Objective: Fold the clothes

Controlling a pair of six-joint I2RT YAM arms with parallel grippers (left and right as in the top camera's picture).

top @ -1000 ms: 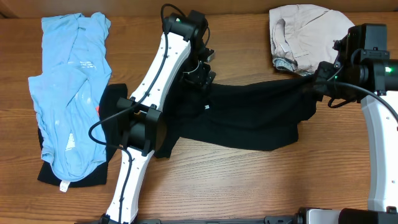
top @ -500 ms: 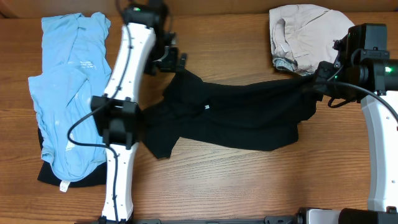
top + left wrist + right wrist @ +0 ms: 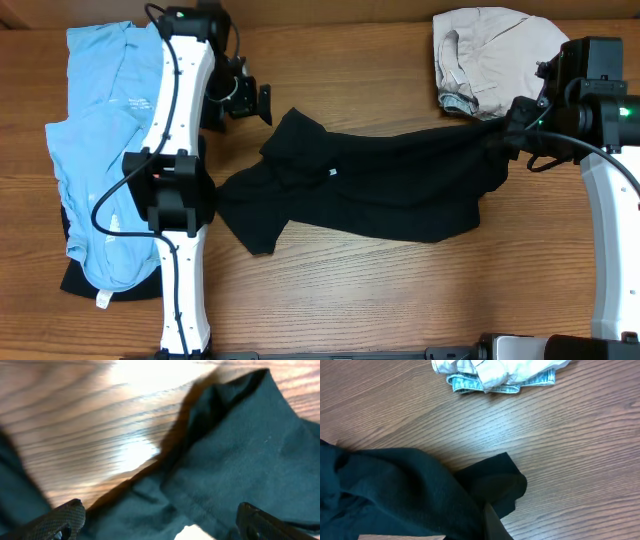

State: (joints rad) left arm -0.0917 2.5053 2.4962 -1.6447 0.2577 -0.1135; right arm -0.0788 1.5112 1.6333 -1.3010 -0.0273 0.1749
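Note:
I need to grab the black shirt's loose end (image 3: 286, 131) (image 3: 234, 409) with my left gripper, opposite my right gripper's hold, to stretch the shirt flat for folding.
The large black short-sleeved shirt (image 3: 390, 190) lies stretched across the middle of the table, its small white neck label (image 3: 331, 172) showing. My left gripper (image 3: 258, 103) is open and empty, just up and left of the shirt's left end; in the left wrist view its fingers (image 3: 160, 522) spread wide over the black fabric (image 3: 235, 455). My right gripper (image 3: 503, 135) is shut on the shirt's right end; the right wrist view shows the fabric (image 3: 420, 495) bunched at the jaws (image 3: 490, 527).
A light blue shirt (image 3: 110, 140) lies at the left over another black piece (image 3: 75, 270). A beige bundle (image 3: 490, 50) sits at the back right, also in the right wrist view (image 3: 495, 370). Bare wood runs along the table's front.
My left gripper has stayed open and swung left and back, toward the blue shirt. The shirt's left end stayed still on the table. The right arm has not moved.

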